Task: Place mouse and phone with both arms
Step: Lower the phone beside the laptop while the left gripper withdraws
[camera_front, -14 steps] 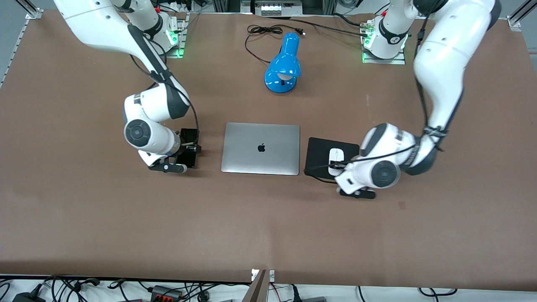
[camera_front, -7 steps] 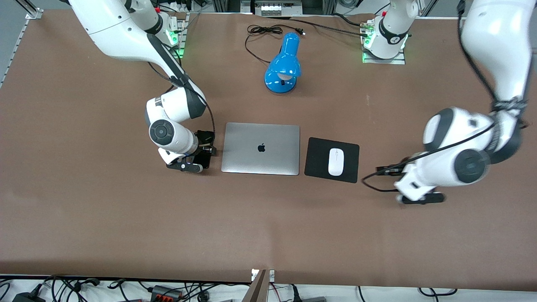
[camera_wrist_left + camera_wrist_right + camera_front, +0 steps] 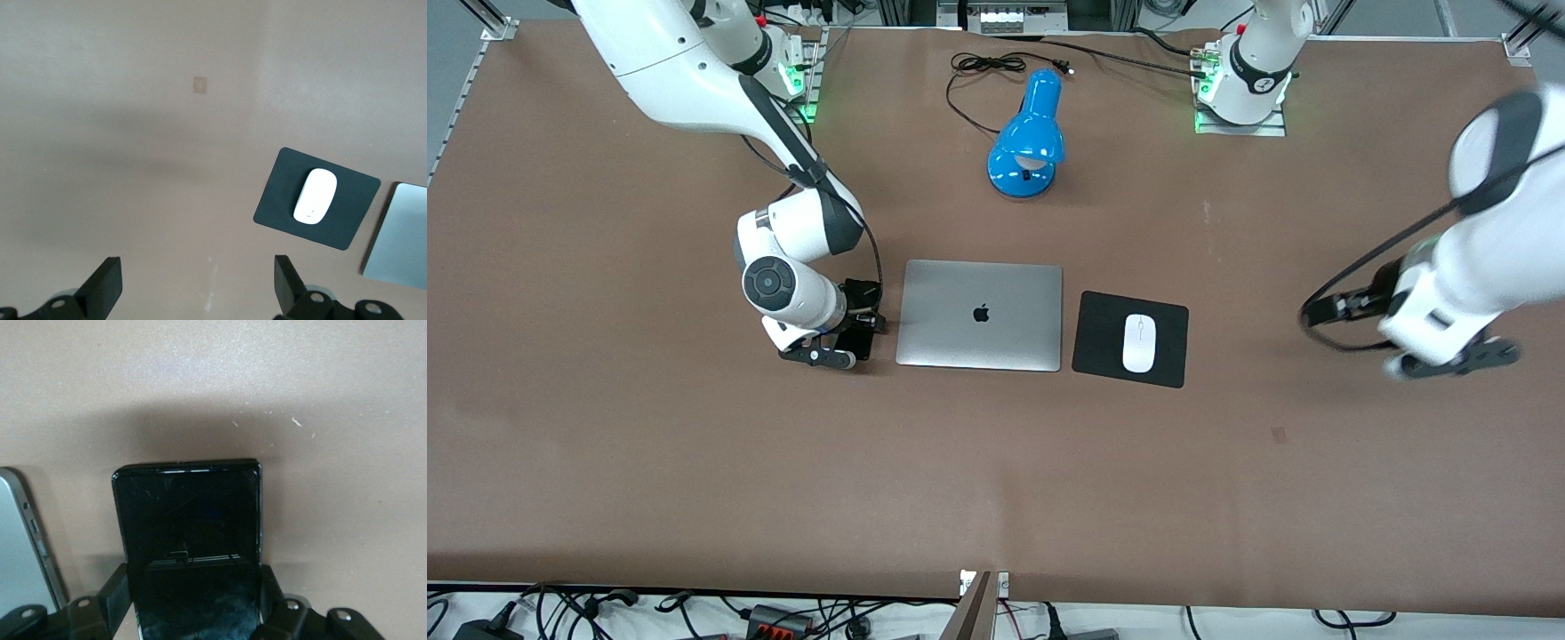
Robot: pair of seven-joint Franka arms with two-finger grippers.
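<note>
The black phone (image 3: 187,513) is low on the tabletop by the laptop; my right gripper should release.
The white mouse (image 3: 1139,343) lies on the black mouse pad (image 3: 1103,333) beside the laptop, toward the left arm's end. It also shows in the left wrist view (image 3: 315,195). My left gripper (image 3: 1327,308) is open and empty, up over bare table well away from the pad; it shows in the left wrist view (image 3: 197,287) too. My right gripper (image 3: 860,322) is shut on the black phone (image 3: 860,342), low at the table beside the laptop toward the right arm's end. In the right wrist view the phone (image 3: 187,513) sits between the gripper's (image 3: 193,587) fingers.
A closed silver laptop (image 3: 980,314) lies mid-table between the phone and the mouse pad. A blue desk lamp (image 3: 1030,138) lies farther from the front camera, with its black cable (image 3: 983,64) coiled near the arm bases.
My left gripper rose from near the mouse on the pad and swung away toward its own end of the table. My right gripper carried the phone closer to the laptop, then held still.
</note>
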